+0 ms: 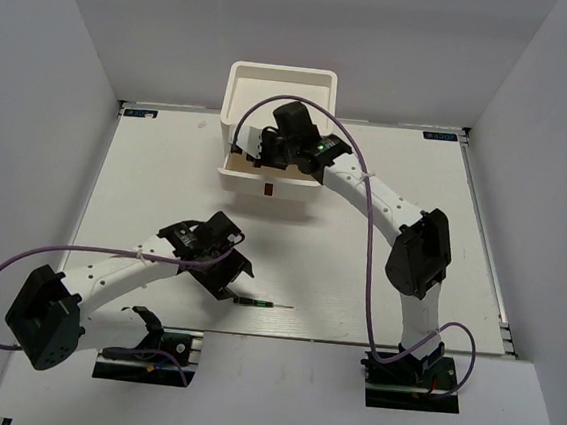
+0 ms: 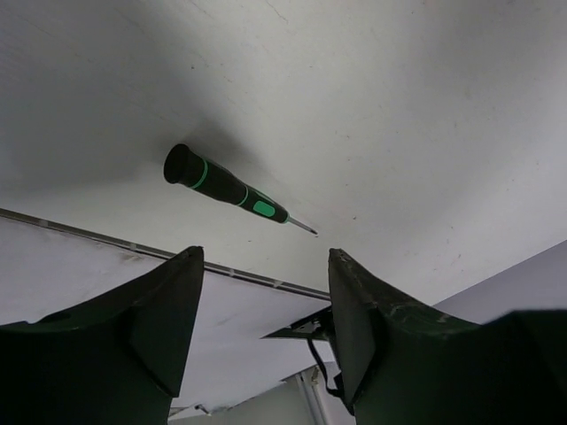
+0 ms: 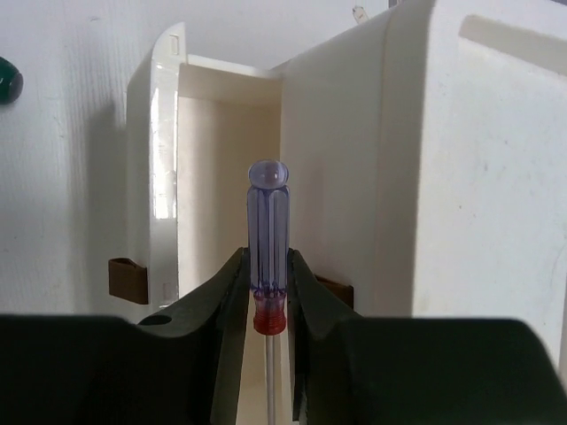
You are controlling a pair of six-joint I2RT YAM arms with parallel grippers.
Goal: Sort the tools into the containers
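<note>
The left gripper grabs the thin black-green precision screwdriver by its handle (image 1: 253, 302) next, which leaves the screwdriver's stem free to enter the drawer.
The white stacked organizer (image 1: 280, 84) stands at the back centre, one drawer (image 1: 286, 185) pulled out toward me. My right gripper (image 1: 261, 150) hovers over that drawer, shut on the slim red-blue-handled screwdriver (image 3: 268, 226), handle pointing at the open compartment (image 3: 213, 177) in the right wrist view. The thin black-green precision screwdriver (image 1: 258, 302) lies on the table near the front edge. My left gripper (image 1: 228, 286) is open and empty just left of it. In the left wrist view the screwdriver (image 2: 226, 186) lies beyond the fingertips (image 2: 190, 266). Pliers are out of view.
Brown tabs (image 3: 128, 276) show on the drawer fronts. A dark green rounded thing (image 3: 7, 80) sits at the left edge of the right wrist view. The table's front edge strip (image 2: 133, 246) runs close in front of the precision screwdriver. Grey walls enclose the table.
</note>
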